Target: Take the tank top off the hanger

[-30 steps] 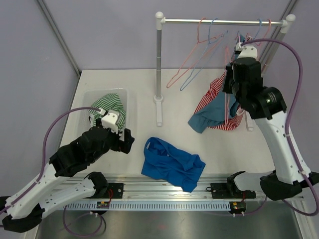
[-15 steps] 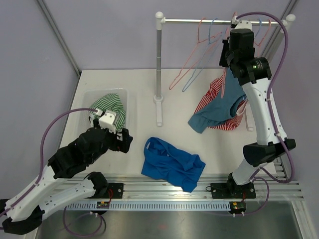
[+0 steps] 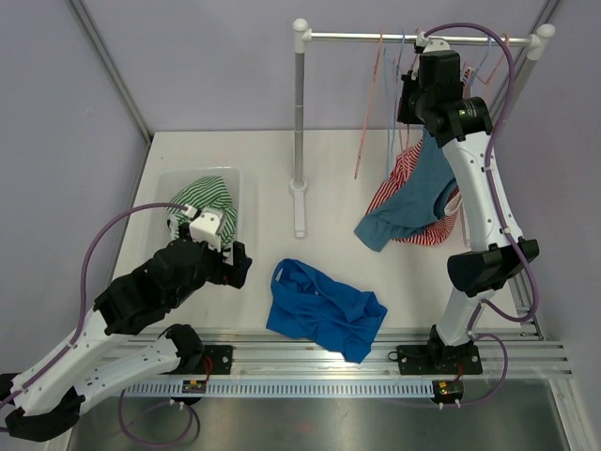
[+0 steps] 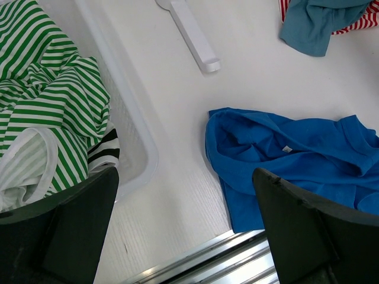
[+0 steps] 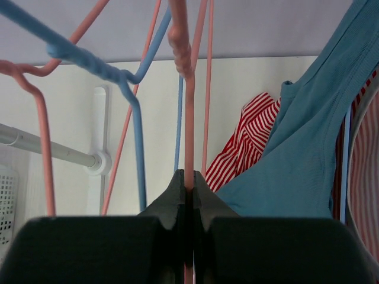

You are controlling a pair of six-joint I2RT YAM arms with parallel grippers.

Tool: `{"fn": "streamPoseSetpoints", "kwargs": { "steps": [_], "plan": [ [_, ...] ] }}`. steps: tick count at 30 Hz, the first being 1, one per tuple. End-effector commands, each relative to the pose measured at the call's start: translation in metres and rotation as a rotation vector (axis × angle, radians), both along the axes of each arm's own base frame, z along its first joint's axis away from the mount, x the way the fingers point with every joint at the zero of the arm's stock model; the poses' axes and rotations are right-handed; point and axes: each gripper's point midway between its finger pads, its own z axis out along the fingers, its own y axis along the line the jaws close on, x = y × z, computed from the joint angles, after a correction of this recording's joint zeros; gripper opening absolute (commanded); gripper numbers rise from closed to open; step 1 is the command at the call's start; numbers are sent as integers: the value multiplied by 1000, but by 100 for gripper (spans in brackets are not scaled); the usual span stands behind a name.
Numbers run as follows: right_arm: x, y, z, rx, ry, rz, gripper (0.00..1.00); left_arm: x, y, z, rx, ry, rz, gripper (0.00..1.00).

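My right gripper is ready to release the hanger: the pink hanger's top is at the bar [image 3: 376, 40], so the hanger would stay hanging there if I opened my gripper now.
A teal tank top [image 3: 413, 202] hangs with a red-striped garment [image 3: 388, 183] from hangers under the rail [image 3: 376, 40]. In the right wrist view the teal cloth [image 5: 296, 160] is to the right. My right gripper [image 3: 407, 92] is up by the rail. It [image 5: 189, 180] is shut on the stem of an empty pink hanger [image 5: 188, 118]. My left gripper [image 3: 233, 265] is open and empty, low over the table [image 4: 185, 177] between the basket and a royal blue garment [image 4: 284, 154]. That garment lies crumpled on the table [image 3: 324, 310].
A white basket [image 3: 164, 178] at the left holds a green-striped garment [image 4: 47, 100]. The rack's left post [image 3: 300, 122] and its foot [image 4: 189, 35] stand mid-table. Blue [image 5: 136, 130] and pink hangers hang beside the held one. A metal rail runs along the near edge [image 3: 310, 352].
My right gripper has moved back to the rail with the pink hanger. The empty hangers have swung from slanted to nearly upright. The left arm has barely moved.
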Motion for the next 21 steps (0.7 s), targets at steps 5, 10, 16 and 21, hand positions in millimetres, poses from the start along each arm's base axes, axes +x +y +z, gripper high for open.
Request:
{"fn": "streamPoseSetpoints", "kwargs": {
  "steps": [5, 10, 16, 21],
  "plan": [
    [-13, 13, 15, 47, -15, 95, 0, 8, -5, 6, -15, -21, 5, 99],
    [-29, -12, 31, -15, -55, 6, 48, 10, -6, 13, -52, -7, 27, 99],
    [-76, -36, 75, -9, -160, -60, 87, 20, -27, 20, -104, 55, 55, 99],
    [-131, -48, 111, 46, -265, -61, 100, 27, -66, 13, -131, 80, 30, 99]
  ]
}}
